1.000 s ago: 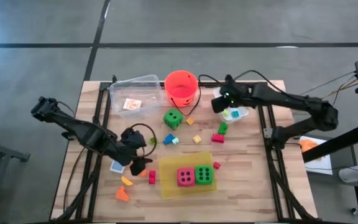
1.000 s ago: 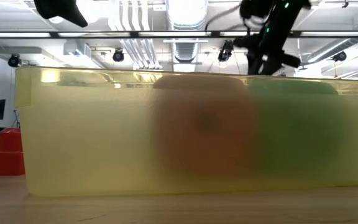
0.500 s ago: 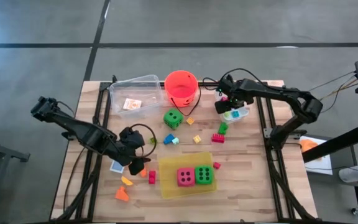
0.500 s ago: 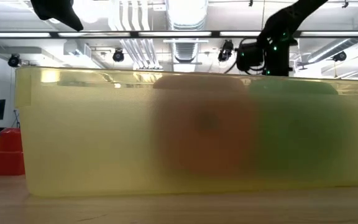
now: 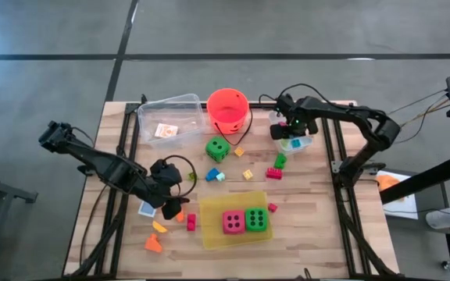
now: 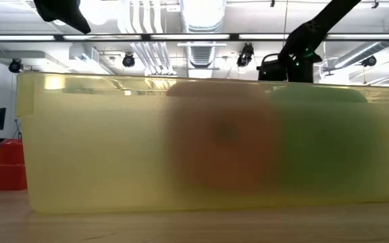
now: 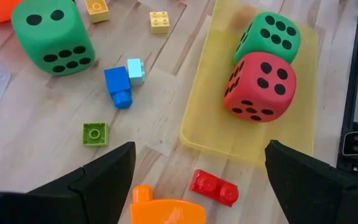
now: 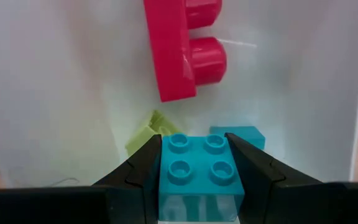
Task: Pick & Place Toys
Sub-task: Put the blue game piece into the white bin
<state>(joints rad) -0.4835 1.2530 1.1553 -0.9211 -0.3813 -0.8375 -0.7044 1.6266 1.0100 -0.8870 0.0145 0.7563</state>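
Note:
The teal brick (image 8: pixel 197 167) hangs inside the white container's sides and would settle in, so it is now time for my right gripper to open.
My right gripper (image 5: pixel 290 134) is at the table's far right, over a small white container (image 5: pixel 303 144), shut on a teal four-stud brick (image 8: pixel 197 167). In the container lie a pink-red brick (image 8: pixel 179 43), a light green piece (image 8: pixel 145 139) and another teal piece (image 8: pixel 248 135). My left gripper (image 5: pixel 170 205) hangs open over the near left, above an orange piece (image 7: pixel 166 210) and a red brick (image 7: pixel 214 187), touching nothing. A pink die (image 5: pixel 233 222) and a green die (image 5: pixel 256 219) sit in the yellow tray (image 5: pixel 213 234). Another green die (image 5: pixel 217 149) rests on the table. My right gripper pinches the teal brick by two opposite side walls (image 8: pixel 164 180) between its two fingers. The fingers come from above, pointing down. The brick sits level, studs up, over the inside of the white container; whether it touches the bottom I cannot tell.
The orange-red bucket (image 5: pixel 227 109) and a clear box (image 5: pixel 170 115) holding a card (image 5: pixel 165 131) stand at the far edge. Small bricks (image 5: pixel 274 173) are scattered mid-table. In the low view the yellow tray's wall (image 6: pixel 100 148) hides most of the table.
My right gripper has come down toward the white container with the teal brick and has tipped and rolled until it points down; most of the move came early in the second. Its fingers have stayed shut on the brick.

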